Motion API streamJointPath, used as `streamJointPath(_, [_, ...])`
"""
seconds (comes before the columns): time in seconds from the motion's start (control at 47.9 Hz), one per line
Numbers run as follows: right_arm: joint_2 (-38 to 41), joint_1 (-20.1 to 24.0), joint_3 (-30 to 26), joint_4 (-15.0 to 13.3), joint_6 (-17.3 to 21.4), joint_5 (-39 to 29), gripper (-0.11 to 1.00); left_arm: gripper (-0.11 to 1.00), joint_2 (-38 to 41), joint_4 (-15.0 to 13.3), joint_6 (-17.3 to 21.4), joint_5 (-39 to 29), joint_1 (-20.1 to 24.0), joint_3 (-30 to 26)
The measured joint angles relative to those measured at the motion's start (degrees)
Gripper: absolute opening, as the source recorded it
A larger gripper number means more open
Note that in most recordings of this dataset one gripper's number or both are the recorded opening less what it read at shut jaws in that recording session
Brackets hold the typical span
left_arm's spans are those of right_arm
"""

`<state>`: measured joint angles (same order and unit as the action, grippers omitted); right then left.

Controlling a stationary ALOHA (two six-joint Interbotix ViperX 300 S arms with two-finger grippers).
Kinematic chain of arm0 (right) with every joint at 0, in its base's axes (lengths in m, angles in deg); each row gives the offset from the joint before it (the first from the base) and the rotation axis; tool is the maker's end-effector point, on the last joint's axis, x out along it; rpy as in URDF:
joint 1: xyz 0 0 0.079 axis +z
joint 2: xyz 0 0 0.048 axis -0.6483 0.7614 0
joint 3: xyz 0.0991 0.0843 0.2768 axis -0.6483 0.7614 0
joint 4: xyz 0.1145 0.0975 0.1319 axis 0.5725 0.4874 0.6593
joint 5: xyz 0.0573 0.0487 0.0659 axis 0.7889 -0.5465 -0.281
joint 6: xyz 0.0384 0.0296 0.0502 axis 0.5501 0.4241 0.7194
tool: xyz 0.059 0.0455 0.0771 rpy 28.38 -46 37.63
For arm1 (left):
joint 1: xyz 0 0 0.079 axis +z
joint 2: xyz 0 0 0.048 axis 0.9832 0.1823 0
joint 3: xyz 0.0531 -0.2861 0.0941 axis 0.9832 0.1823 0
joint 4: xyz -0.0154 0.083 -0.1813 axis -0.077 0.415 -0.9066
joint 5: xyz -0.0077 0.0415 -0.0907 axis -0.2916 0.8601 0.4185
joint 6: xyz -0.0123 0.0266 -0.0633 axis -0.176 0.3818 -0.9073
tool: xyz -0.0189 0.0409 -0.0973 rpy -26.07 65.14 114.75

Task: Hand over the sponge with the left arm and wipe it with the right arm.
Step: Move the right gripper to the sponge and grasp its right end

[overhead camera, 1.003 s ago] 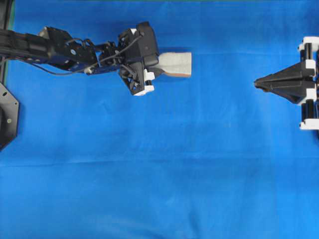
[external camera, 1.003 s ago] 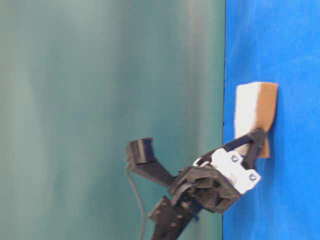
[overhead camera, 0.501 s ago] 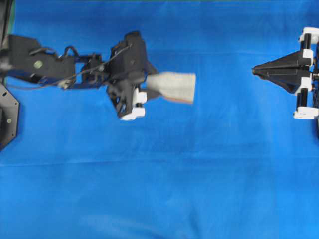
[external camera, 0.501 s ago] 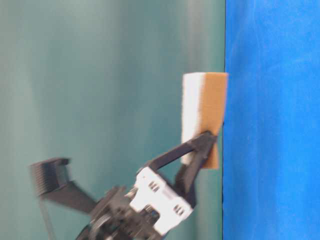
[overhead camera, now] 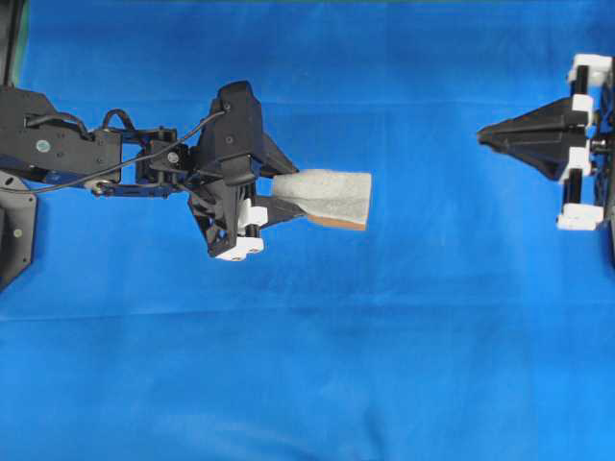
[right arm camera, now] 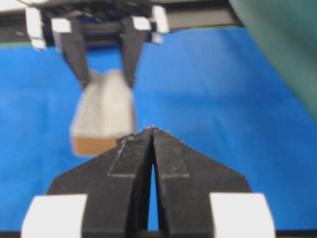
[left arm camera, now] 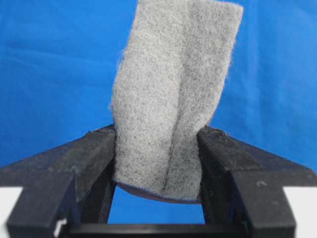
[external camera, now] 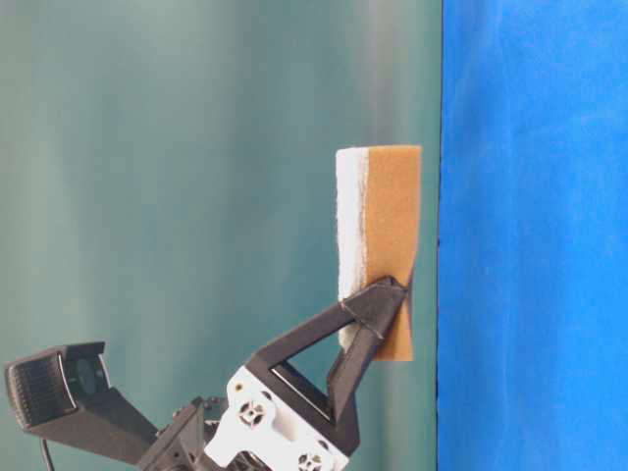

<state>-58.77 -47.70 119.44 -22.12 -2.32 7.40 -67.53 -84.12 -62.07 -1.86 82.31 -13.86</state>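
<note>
The left gripper's fingers cover one end of the sponge, so the right gripper should next pick up the sponge by its loose end [overhead camera: 359, 200] [right arm camera: 101, 136].
My left gripper [overhead camera: 288, 200] is shut on the sponge [overhead camera: 329, 197], pinching its near end so the grey-white top creases between the jaws in the left wrist view [left arm camera: 173, 94]. The sponge points toward the right arm and hangs just above the blue cloth [overhead camera: 384, 336]. The table-level view shows the sponge's tan-orange underside [external camera: 391, 245] clear of the cloth. My right gripper [overhead camera: 483, 137] is shut and empty at the far right, well apart from the sponge. In the right wrist view its tips [right arm camera: 152, 131] point at the sponge [right arm camera: 104, 111].
A black arm base [overhead camera: 14, 230] sits at the left edge of the overhead view. A green backdrop [external camera: 196, 147] stands behind the table.
My left gripper has lifted the sponge off the cloth and carried it down in the overhead view. My right gripper has shifted slightly upward and to the left there.
</note>
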Motion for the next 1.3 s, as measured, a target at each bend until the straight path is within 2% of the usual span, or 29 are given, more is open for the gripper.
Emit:
streamJointPath(0.251, [8.70, 4.48, -5.71, 0.09, 1.23, 0.35, 0.04, 0.40, 0.00, -0.09, -0.09, 0.00, 0.35, 0.00])
streamJointPath(0.439, [16.70, 4.92, -10.11, 0.26, 3.78, 0.53, 0.56, 0.40, 0.00, -0.09, -0.09, -0.09, 0.53, 0.00])
streamJointPath(0.522, [21.01, 4.92, -12.30, 0.18, 3.96, 0.53, 0.71, 0.40, 0.00, -0.09, 0.00, -0.09, 0.62, 0.00])
streamJointPath(0.836, [32.78, 4.92, -20.21, 0.26, 3.96, -0.26, 0.72, 0.40, 0.00, -0.09, 0.09, -0.09, 0.62, 0.00])
streamJointPath(1.045, [37.35, 3.87, -22.59, 0.26, 4.13, -2.29, 0.72, 0.40, 0.00, -0.09, 0.18, -0.09, 0.62, 0.00])
streamJointPath(1.295, [39.11, 4.04, -23.03, 0.18, 4.13, -2.90, 0.72, 0.37, 0.00, 0.00, 0.18, -0.09, 0.70, 0.00])
